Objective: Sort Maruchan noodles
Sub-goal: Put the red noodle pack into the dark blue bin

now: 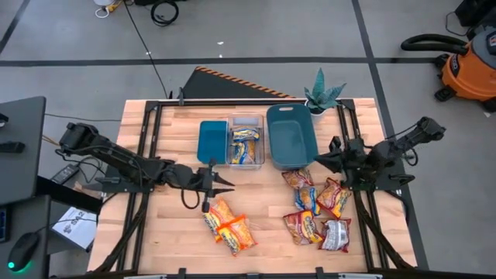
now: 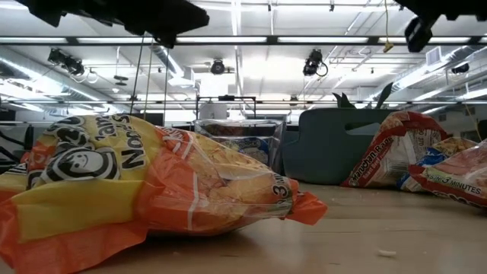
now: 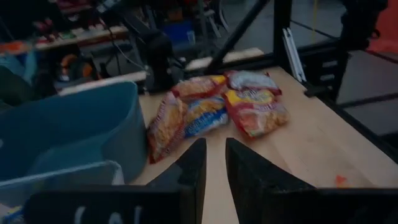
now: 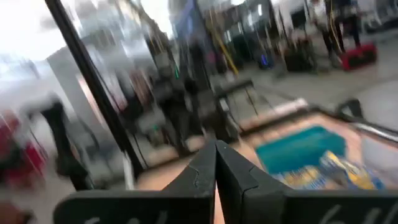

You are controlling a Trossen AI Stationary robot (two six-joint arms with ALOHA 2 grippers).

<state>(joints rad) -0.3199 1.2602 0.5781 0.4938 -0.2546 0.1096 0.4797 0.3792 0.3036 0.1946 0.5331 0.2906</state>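
Observation:
Next, the right gripper grabs the red-brown noodle packet by its corner to sort it into the teal bin.
Two orange-yellow noodle packets lie flat near the table's near edge and fill the low view's left. Several red-brown, yellow-and-blue and silvery packets lie in a loose pile to the right. More yellow-and-blue packets lie in the clear bin. My left gripper hovers above the table beside the orange packets, its fingers a little apart and empty. My right gripper hangs shut beside the teal bin, holding nothing.
A teal bin stands at the far middle of the table, with a flat teal lid or tray left of the clear bin. A potted plant is at the far edge. Bare wood lies between the two packet groups.

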